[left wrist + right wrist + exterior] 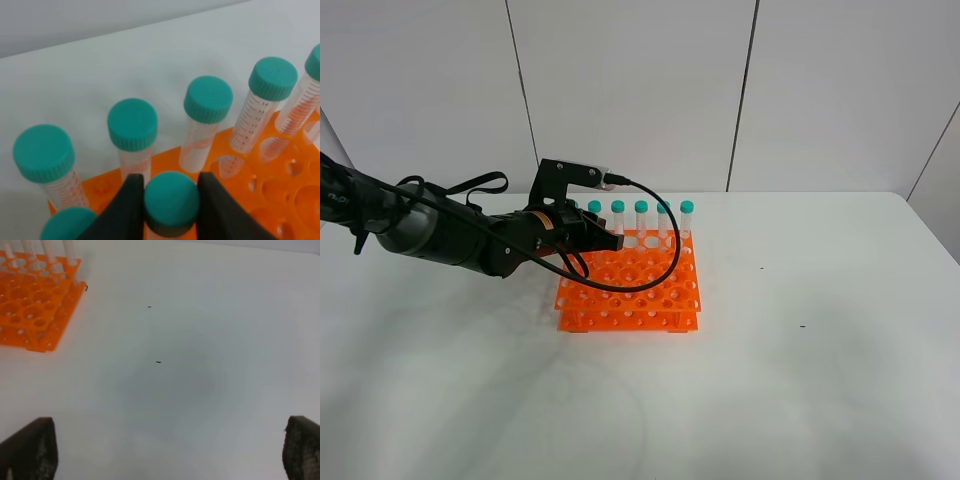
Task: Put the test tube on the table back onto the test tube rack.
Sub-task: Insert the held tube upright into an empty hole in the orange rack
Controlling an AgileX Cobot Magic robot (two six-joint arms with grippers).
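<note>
I need to open my left gripper now: the held cap (171, 200) is level with the neighbouring teal caps, so the test tube would stay in the rack (165, 161).
My left gripper (171, 206) is shut on the teal cap of the test tube (171, 199), holding it upright over the orange test tube rack (632, 288), just in front of the back row. Its lower end is hidden, so I cannot tell whether it sits in a hole. In the exterior high view the left gripper (604, 241) hangs over the rack's back left part. Several identical teal-capped tubes (208, 99) stand in the back row. My right gripper (167, 452) is open above the bare white table (200, 340), well away from the rack (35, 305).
Another teal cap (67, 225) shows right beside the held tube. A black cable (655, 225) loops from the left wrist over the rack. Small dark specks (158, 361) mark the table to the rack's right.
</note>
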